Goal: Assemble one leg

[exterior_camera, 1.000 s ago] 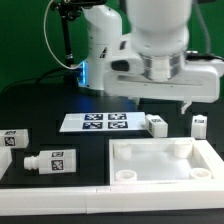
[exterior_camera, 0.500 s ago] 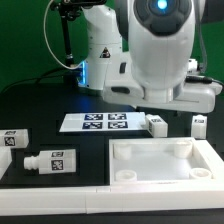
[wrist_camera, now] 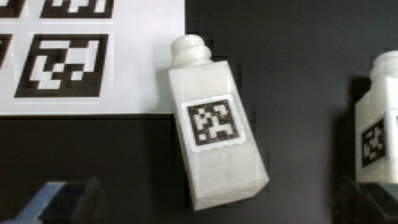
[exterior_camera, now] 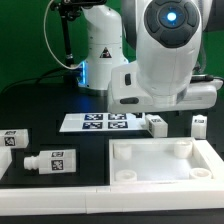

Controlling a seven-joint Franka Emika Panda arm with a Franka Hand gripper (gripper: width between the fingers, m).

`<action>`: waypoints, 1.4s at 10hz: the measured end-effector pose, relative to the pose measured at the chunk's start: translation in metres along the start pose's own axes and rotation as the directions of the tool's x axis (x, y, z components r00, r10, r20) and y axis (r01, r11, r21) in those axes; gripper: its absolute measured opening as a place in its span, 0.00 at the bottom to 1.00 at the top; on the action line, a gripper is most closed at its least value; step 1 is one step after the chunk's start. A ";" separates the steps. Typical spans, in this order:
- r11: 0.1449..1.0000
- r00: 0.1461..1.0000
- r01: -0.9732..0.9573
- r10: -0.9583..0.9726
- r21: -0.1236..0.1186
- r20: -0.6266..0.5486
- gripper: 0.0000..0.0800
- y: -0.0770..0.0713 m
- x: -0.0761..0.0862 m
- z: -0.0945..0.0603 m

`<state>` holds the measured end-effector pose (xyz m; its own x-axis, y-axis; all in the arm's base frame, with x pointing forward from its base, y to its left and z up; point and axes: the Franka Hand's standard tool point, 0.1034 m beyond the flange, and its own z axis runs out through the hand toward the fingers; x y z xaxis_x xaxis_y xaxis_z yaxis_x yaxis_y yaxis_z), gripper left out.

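My fingers are high above the leg's tagged body (wrist_camera: 215, 125), so closing now would miss. It is too early to close, and my gripper lowers first, then closes on it.
Four white legs with square tags lie on the black table: two at the exterior view's left (exterior_camera: 13, 139) (exterior_camera: 52, 160) and two behind the tray-like top (exterior_camera: 156, 123) (exterior_camera: 199, 124). In the wrist view one leg (wrist_camera: 214, 122) lies flat, peg end (wrist_camera: 189, 47) pointing away from the fingers, tag facing up. My gripper (wrist_camera: 217, 214) hangs above this leg's blunt end, open and empty. Its dark, blurred fingers (wrist_camera: 57, 205) stand wide on either side. A second leg (wrist_camera: 375, 125) shows at the picture's edge. In the exterior view the arm's housing hides the fingers.
The marker board (exterior_camera: 100, 122) lies on the table beside the leg and also shows in the wrist view (wrist_camera: 71, 55). The large white rimmed top (exterior_camera: 128, 150) lies at the front. The arm's bulky body (exterior_camera: 165, 60) fills the upper exterior view.
The arm's wrist has turned and shifted toward the exterior view's right. Its blue light now faces the camera. The finger seen a second ago is now hidden. No part has moved.
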<state>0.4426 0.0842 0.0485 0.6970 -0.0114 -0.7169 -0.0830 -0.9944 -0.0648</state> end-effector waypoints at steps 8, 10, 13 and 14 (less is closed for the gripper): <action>0.999 0.999 -0.037 0.037 -0.018 0.035 0.66 -0.002 0.009 0.049; 0.999 0.999 -0.037 0.037 -0.018 0.035 0.35 -0.002 0.009 0.049; 1.000 0.999 -0.025 0.025 -0.002 0.033 0.36 0.006 0.006 0.031; 0.998 0.997 -0.048 0.045 0.046 0.061 0.36 0.010 -0.001 0.005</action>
<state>0.4369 0.0744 0.0450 0.6481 -0.0497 -0.7600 -0.1491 -0.9868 -0.0625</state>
